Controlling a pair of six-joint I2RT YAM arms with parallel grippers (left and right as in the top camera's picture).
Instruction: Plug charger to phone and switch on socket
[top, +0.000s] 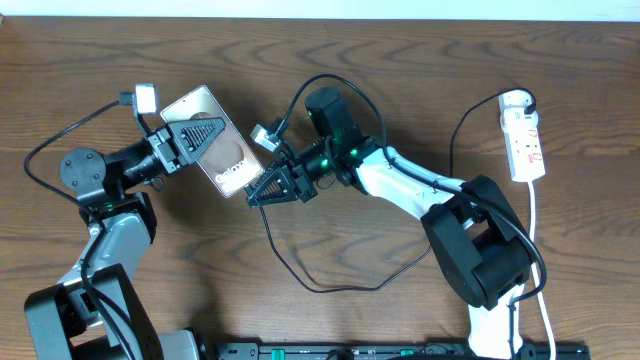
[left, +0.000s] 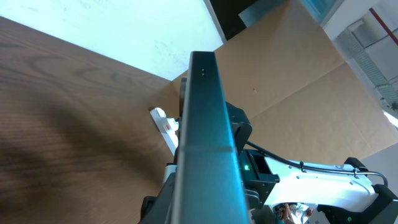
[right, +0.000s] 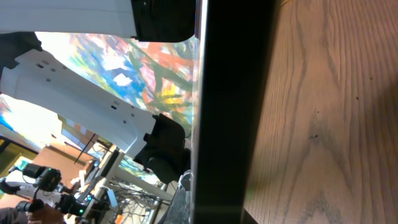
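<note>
My right gripper should release the charger now, because its fingers are flush against the phone's lower end and the cable runs straight out from it.
My left gripper is shut on the phone and holds it tilted above the table, with the "Galaxy" end toward the right arm. In the left wrist view the phone shows edge-on as a long grey-blue bar running out from the jaws. My right gripper is at the phone's lower end, with its fingers closed together on the charger tip. The thin black charger cable loops from there across the table to the white socket at the far right. In the right wrist view a dark band, the phone seen close up, hides the jaws.
The socket's white cord runs down the right side toward the front edge. The right arm's base stands at the right front and the left arm's base at the left. Thicker black arm cables arch over both wrists.
</note>
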